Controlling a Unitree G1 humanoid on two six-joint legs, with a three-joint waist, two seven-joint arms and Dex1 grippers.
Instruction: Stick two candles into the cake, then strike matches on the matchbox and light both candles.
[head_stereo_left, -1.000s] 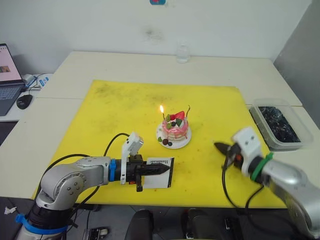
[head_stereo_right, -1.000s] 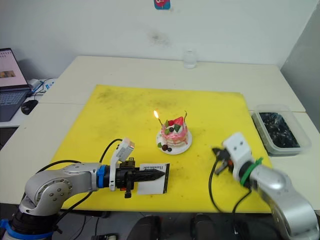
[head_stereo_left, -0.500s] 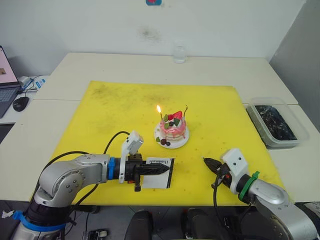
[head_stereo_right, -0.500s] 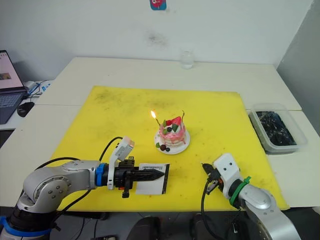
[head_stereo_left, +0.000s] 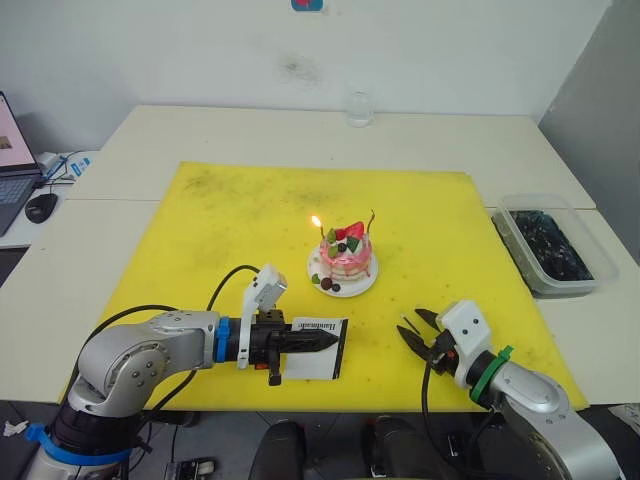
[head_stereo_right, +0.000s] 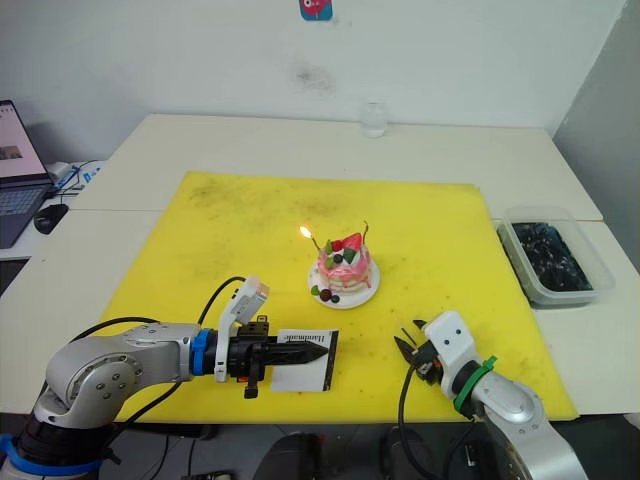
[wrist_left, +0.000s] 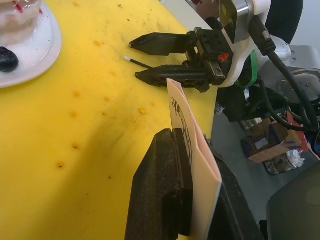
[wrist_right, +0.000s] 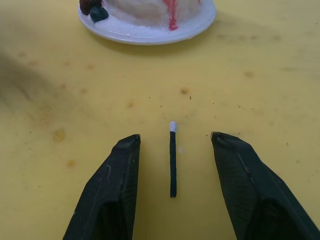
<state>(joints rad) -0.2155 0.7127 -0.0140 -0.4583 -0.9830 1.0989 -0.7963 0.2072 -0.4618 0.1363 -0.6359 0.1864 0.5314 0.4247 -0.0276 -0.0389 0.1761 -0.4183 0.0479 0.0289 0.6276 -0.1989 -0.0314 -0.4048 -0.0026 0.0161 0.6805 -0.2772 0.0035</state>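
Observation:
My right gripper grabs the match's dark stick next, leaving the match's white tip free to strike on the matchbox.
The pink-and-white cake sits on its white plate at the middle of the yellow mat. Two thin candles stand in it. The left candle burns with a small flame, and the right candle shows no flame. My left gripper is shut on the white matchbox, holding it on edge near the mat's front. My right gripper is open and low over the mat, right of the matchbox. A dark match with a white tip lies flat between its fingers, touching neither.
A clear tub of dark bits stands off the mat at the right. A glass is at the table's far edge. A laptop and a mouse lie at the far left.
My right gripper has come down and leftward to the mat's front, and its fingers have spread apart around the match. The left gripper and matchbox have held still. The camera shifted slightly.

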